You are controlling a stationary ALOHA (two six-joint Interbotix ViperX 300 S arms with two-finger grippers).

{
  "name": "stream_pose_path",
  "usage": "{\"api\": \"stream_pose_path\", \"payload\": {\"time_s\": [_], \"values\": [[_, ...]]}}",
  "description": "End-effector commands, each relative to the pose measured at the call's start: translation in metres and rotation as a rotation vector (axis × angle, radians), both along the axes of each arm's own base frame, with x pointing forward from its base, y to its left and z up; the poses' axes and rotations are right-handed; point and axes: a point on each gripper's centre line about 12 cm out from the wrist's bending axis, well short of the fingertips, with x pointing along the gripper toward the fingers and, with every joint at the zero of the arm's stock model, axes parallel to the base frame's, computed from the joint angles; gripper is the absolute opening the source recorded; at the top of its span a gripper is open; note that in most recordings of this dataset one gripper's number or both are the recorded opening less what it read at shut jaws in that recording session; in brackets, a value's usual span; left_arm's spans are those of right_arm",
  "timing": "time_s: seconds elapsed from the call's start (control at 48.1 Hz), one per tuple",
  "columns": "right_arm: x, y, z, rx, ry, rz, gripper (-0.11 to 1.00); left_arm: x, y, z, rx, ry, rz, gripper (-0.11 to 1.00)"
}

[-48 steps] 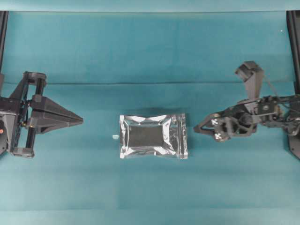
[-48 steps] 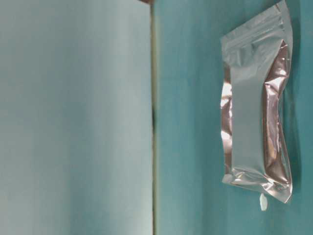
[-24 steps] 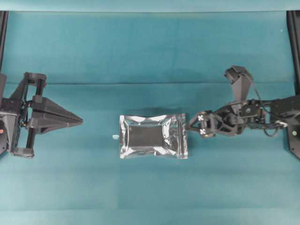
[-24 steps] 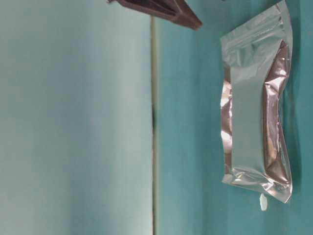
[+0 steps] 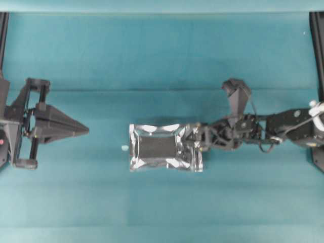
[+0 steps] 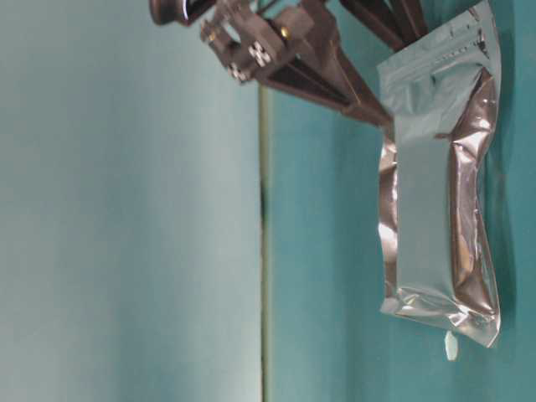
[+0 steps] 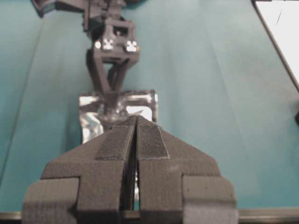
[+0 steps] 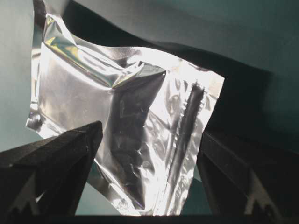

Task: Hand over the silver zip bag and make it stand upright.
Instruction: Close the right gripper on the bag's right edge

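My right gripper grabs the silver zip bag by its zip end [image 5: 196, 147] [image 8: 186, 140] next, to hand it over.
The silver zip bag [image 5: 164, 147] lies flat on the teal cloth at the middle, its zip strip at the right end. My right gripper [image 5: 195, 144] has reached in from the right and stands open, one finger on each side of that zip end. In the right wrist view the crinkled bag [image 8: 126, 116] fills the gap of the right gripper [image 8: 149, 133], and neither dark finger [image 8: 70, 149] presses on it. The table-level view shows the fingers [image 6: 335, 79] low by the bag [image 6: 435, 184]. My left gripper [image 5: 85, 130] is shut and empty, well left of the bag; its pads [image 7: 152, 140] meet.
A tiny pale bit [image 5: 124, 148] lies just off the bag's left edge, also the pale bit [image 6: 450, 345] in the table-level view. Black frame posts [image 5: 4, 30] [image 5: 316, 35] stand at both side edges. A crease in the cloth [image 5: 152, 90] runs across behind the arms.
My right arm has stretched leftward from the right side until its open fingers straddle the bag's zip end. The bag and the left gripper have stayed put.
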Motion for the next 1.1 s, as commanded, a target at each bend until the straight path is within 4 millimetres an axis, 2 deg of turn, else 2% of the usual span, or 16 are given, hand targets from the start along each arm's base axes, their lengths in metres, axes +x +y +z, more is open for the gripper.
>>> {"api": "stream_pose_path", "payload": {"time_s": [0.0,0.187,0.54,0.686,0.769,0.977,1.08], "values": [[0.008,0.006,0.004,0.006,-0.023,0.01,0.98,0.002,0.001,0.007,0.002,-0.022,0.002,-0.06],[0.005,0.013,0.001,0.026,-0.011,0.017,0.97,0.001,0.001,0.005,0.002,-0.017,0.002,-0.06],[0.004,0.014,0.001,0.032,-0.01,0.013,0.96,0.001,0.001,0.005,0.002,-0.015,0.002,-0.06],[0.004,0.014,0.001,0.026,-0.009,0.02,0.9,0.001,0.001,0.005,0.002,-0.015,0.004,-0.06],[0.003,0.014,-0.001,0.025,0.0,0.023,0.78,0.001,0.001,0.005,0.002,-0.015,0.004,-0.06],[-0.001,0.015,-0.005,0.032,0.056,0.029,0.24,0.001,0.002,0.005,0.002,-0.015,0.008,-0.06],[-0.002,0.016,-0.005,0.033,0.062,0.03,0.07,0.001,0.002,0.005,0.002,-0.015,0.008,-0.06]]}}
